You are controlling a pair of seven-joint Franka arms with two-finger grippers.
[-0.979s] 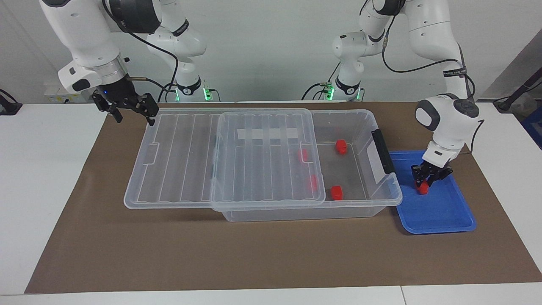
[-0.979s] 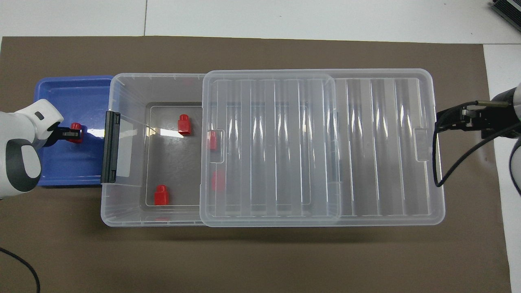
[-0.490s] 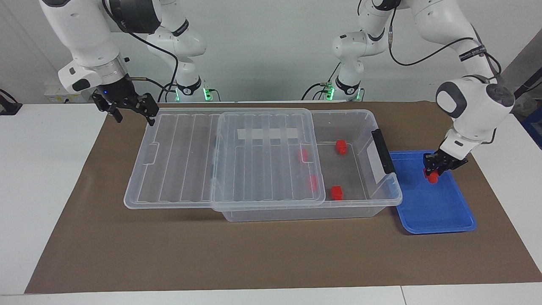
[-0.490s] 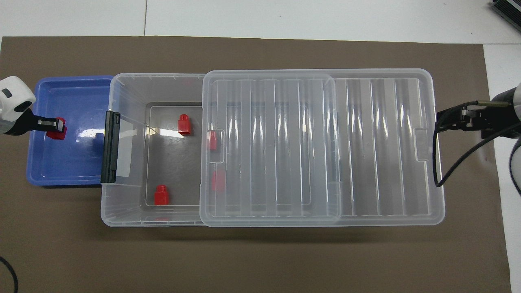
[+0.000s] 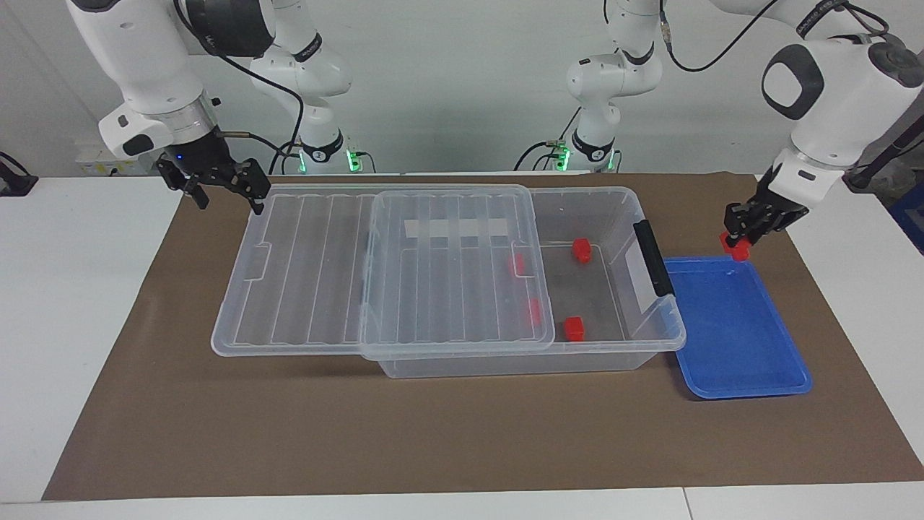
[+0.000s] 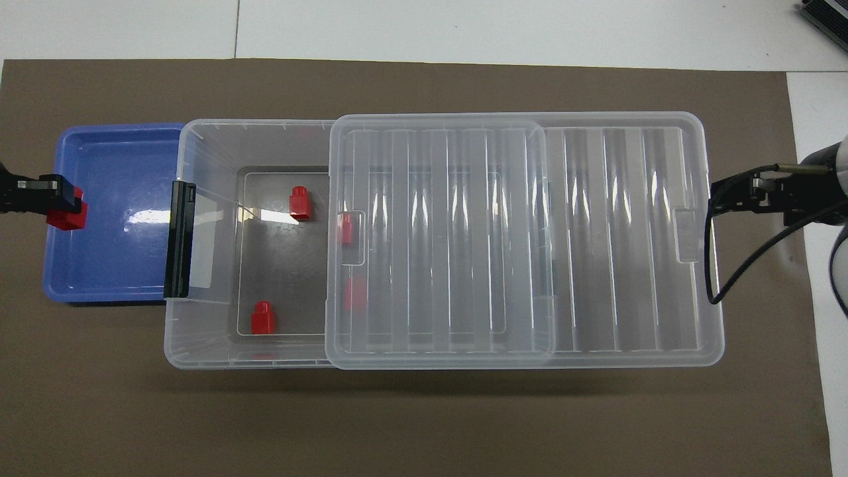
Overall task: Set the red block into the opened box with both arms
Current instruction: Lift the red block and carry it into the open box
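Note:
My right gripper is to close and then push the clear lid by its narrow end rim [image 6: 706, 214], since the lid lies flat across the box but still leaves one end of it open.
My left gripper [image 5: 739, 238] is shut on a red block [image 5: 738, 249], held in the air over the outer edge of the blue tray [image 5: 743, 361], away from the box. The overhead view shows this block [image 6: 66, 215] over the tray's outer end, with the left gripper [image 6: 56, 199] barely in view. The box [image 5: 505, 365] is open: its clear lid [image 5: 447, 274] is slid toward the right arm's end. Two red blocks [image 5: 581, 250] [image 5: 574, 328] lie in the uncovered part, and two more show through the lid. My right gripper [image 5: 225, 189] waits open just off the lid's end.
The blue tray [image 6: 112, 265] lies on the brown mat against the box's black latch bar [image 6: 179, 240] and has nothing lying in it. A black cable [image 6: 729, 265] hangs by the right gripper [image 6: 735, 195]. White table borders the mat.
My left gripper has lifted the red block off the tray floor and carried it up and toward the tray's outer end. The right arm, box and lid have not moved.

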